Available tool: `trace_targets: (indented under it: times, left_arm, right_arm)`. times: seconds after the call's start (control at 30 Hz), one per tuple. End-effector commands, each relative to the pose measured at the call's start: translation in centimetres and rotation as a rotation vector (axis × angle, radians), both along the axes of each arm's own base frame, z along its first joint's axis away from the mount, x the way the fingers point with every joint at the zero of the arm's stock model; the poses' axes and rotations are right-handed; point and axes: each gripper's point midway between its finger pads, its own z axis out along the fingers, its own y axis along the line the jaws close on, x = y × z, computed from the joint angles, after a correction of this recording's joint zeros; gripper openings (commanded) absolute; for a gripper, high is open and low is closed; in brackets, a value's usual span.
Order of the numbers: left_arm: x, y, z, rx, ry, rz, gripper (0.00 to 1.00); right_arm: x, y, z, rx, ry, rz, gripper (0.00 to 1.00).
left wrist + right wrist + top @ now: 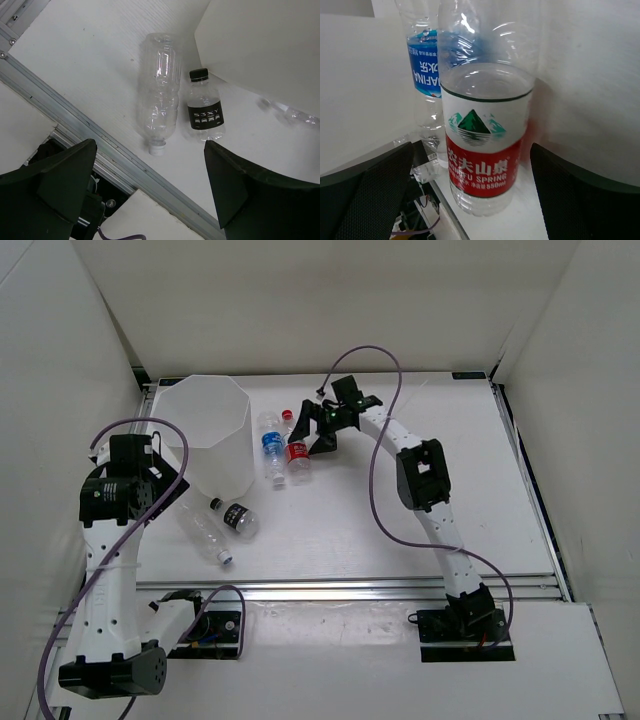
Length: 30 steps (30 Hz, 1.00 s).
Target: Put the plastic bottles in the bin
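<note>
The right gripper's open fingers are on both sides of the red-label bottle but still a little high, so the robot will lower them slightly before closing.
The bin (205, 435) stands at the back left, translucent white, open at the top. The blue-label bottle (272, 447) and the red-cap, red-label bottle (296, 450) lie side by side to its right. My right gripper (314, 433) is open at the red-label bottle; in the right wrist view the bottle (485, 145) fills the gap between the jaws (472, 195) without touching them, with the blue-label bottle (427, 70) behind. The black-cap bottle (234, 517) and the plain white-cap bottle (205, 535) lie in front of the bin. My left gripper (168, 472) is open and empty above them (150, 190).
An aluminium rail (380, 588) runs along the table's front edge and shows in the left wrist view (75, 125). White walls enclose the table on the left, back and right. The bin's wall (265, 45) stands just beyond the black-cap bottle (206, 112) and the plain bottle (160, 95).
</note>
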Motion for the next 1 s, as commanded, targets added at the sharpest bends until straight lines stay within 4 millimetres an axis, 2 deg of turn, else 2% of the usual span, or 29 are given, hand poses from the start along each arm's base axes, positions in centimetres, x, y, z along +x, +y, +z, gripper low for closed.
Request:
trace_targets:
  times: [0.0, 0.03, 0.07, 0.13, 0.2, 0.23, 0.3, 0.33, 0.43, 0.47, 0.53, 0.6, 0.63, 0.7, 0.73, 0.83, 0.87, 0.9, 0.97]
  left_arm:
    - [-1.6, -0.4, -0.2, -0.006, 0.056, -0.034, 1.00]
    - [-1.8, -0.4, 0.0, -0.005, 0.044, -0.034, 1.00]
    - [-1.8, -0.3, 0.0, -0.001, 0.047, -0.032, 1.00]
    - [-2.1, -0.4, 0.3, -0.007, 0.022, -0.037, 1.00]
    - [-2.3, -0.4, 0.5, -0.006, 0.011, -0.037, 1.00]
    - [-2.4, -0.6, 0.6, -0.014, 0.000, -0.043, 1.00]
    - [-2.6, -0.7, 0.5, -0.014, 0.000, -0.044, 1.00]
    - [-2.7, -0.7, 0.6, -0.020, -0.014, -0.034, 1.00]
    - [-2.9, -0.7, 0.5, -0.025, -0.016, -0.025, 1.00]
    - [-2.9, -0.6, 0.5, -0.024, -0.019, -0.012, 1.00]
    - [-2.9, -0.5, 0.2, -0.021, -0.013, 0.003, 1.00]
    - [-3.0, -0.3, 0.0, -0.018, -0.007, 0.018, 1.00]
    - [-2.9, 0.0, -0.1, -0.015, -0.001, 0.043, 1.00]
    - [-2.9, 0.2, -0.1, -0.010, -0.004, 0.057, 1.00]
    - [-2.8, 0.4, -0.3, 0.001, 0.009, 0.064, 1.00]
    - [-2.6, 0.9, 0.2, 0.018, -0.001, 0.086, 1.00]
    - [-2.6, 0.9, 0.2, 0.018, -0.001, 0.086, 1.00]
    - [-2.3, 0.9, 0.5, 0.018, -0.004, 0.086, 1.00]
    - [-2.1, 1.0, 0.9, 0.026, -0.007, 0.074, 1.00]
  right_arm:
    - [0.2, 1.9, 1.3, 0.070, -0.049, 0.040, 1.00]
    - [0.1, 1.9, 0.5, 0.064, -0.037, 0.040, 1.00]
    - [-0.4, 2.4, 0.7, 0.071, -0.033, 0.056, 1.00]
    - [-1.0, 2.1, -0.9, 0.049, 0.017, 0.050, 1.00]
    - [-1.4, 1.8, -1.7, 0.035, 0.044, 0.049, 0.94]
    - [-1.5, 1.4, -2.9, -0.005, 0.060, 0.027, 0.85]
    - [-1.3, 0.6, -2.3, -0.005, 0.062, 0.014, 0.74]
    - [-0.9, -0.2, -2.3, -0.018, 0.067, -0.007, 0.64]
    - [-0.1, -1.7, -0.7, -0.030, 0.057, -0.046, 0.50]
    - [-0.2, -1.8, 0.9, -0.022, 0.042, -0.046, 0.47]
    - [0.4, -3.0, 2.7, -0.015, 0.029, -0.069, 0.41]
    - [-0.1, -3.2, 5.9, -0.002, 0.004, -0.069, 0.35]
    - [-0.5, -3.2, 9.2, 0.032, -0.041, -0.060, 0.33]
    - [-1.1, -3.4, 12.7, 0.065, -0.073, -0.063, 0.33]
    - [-1.9, -2.6, 17.0, 0.112, -0.146, -0.050, 0.33]
    - [-3.5, -0.7, 25.2, 0.222, -0.273, -0.056, 0.31]
    - [-3.6, -0.1, 28.9, 0.291, -0.350, -0.064, 0.28]
    - [-4.9, 0.6, 31.6, 0.341, -0.378, -0.066, 0.28]
    - [-6.0, 1.3, 35.5, 0.428, -0.403, -0.090, 0.27]
